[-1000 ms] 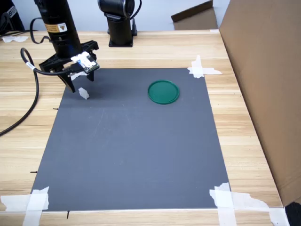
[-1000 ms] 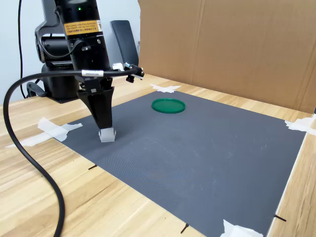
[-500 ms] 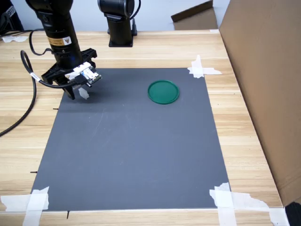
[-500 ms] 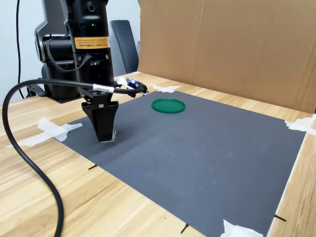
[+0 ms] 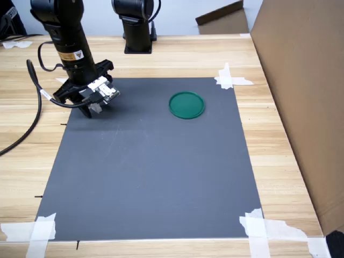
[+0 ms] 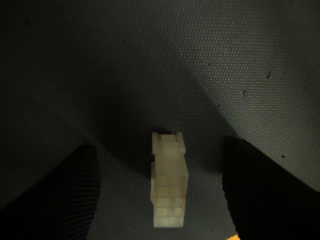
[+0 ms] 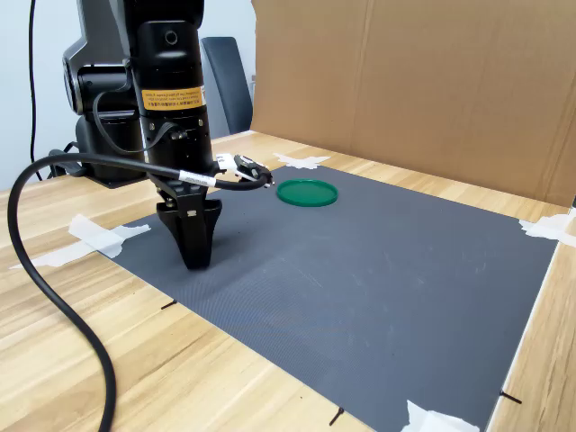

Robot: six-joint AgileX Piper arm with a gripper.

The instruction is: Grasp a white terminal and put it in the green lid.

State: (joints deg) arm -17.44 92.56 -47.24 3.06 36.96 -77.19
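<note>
My gripper picks up the terminal (image 6: 169, 180) by its long flat sides next, which face each other, since its ends have prongs and steps.
The white terminal (image 6: 169, 180) lies on the dark grey mat (image 5: 150, 172), a small stepped block seen lengthwise in the wrist view. My gripper (image 6: 160, 197) is down at the mat, open, with one dark finger (image 6: 50, 200) on each side of the terminal and a gap left on both sides. In the first exterior view the gripper (image 5: 91, 110) stands near the mat's far left corner and only a pale sliver of the terminal (image 5: 96, 108) shows. In the second exterior view the fingers (image 7: 196, 252) hide it. The green lid (image 5: 186, 105) (image 7: 306, 193) lies flat farther along the mat, with nothing in it.
A tall cardboard wall (image 5: 301, 80) (image 7: 405, 81) borders one side of the wooden table. A thick black cable (image 5: 32, 123) (image 7: 54, 297) loops from my arm over the table. My arm's black base (image 5: 137, 27) stands at the back. White tape (image 5: 231, 79) holds the mat's corners.
My gripper has moved over the terminal and come down to the mat, so its fingers now stand on either side of it. The terminal and lid have not moved.
</note>
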